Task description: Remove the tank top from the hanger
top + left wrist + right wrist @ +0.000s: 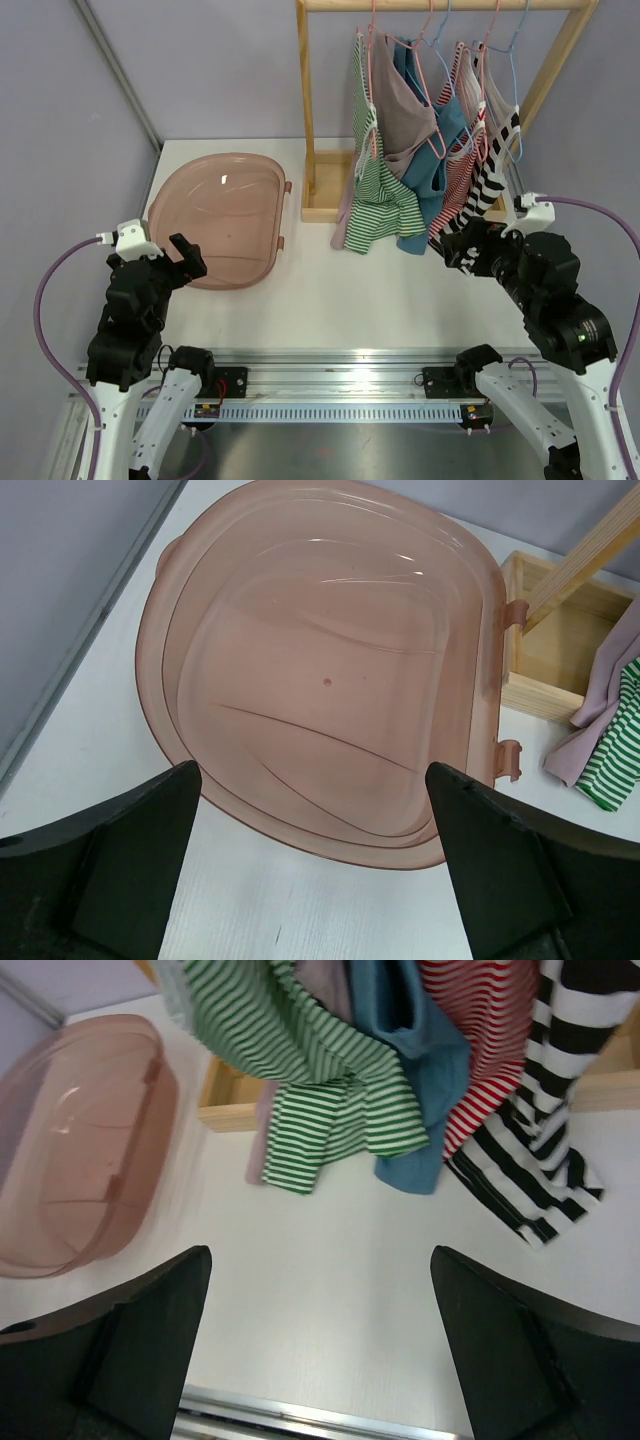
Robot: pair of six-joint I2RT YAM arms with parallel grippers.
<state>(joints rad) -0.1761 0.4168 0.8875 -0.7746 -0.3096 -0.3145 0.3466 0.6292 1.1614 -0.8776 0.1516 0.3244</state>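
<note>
My right gripper grabs the green-striped top's pink hanger (371, 82) by its near side below the hook next, which leaves the tank top free for removal.
Several tank tops hang on thin pink and blue hangers (371, 60) from a wooden rack (305, 90) at the back right: green-striped (375, 200), taupe (405, 120), blue (445, 125), red-striped (458, 170) and black-and-white (490, 175). Their hems rest on the white table. My right gripper (455, 245) is open and empty, just in front of the black-and-white top. In the right wrist view the right gripper (320, 1252) faces the green-striped top (310, 1070) and the blue top (420, 1040). My left gripper (185, 255) is open and empty at the near edge of a pink tub.
A translucent pink tub (160, 205) lies empty at the left, seen in the left wrist view beyond the left gripper (312, 770) almost whole. The rack's wooden base frame (325, 210) stands beside the tub. A grey wall and corner post bound the left.
</note>
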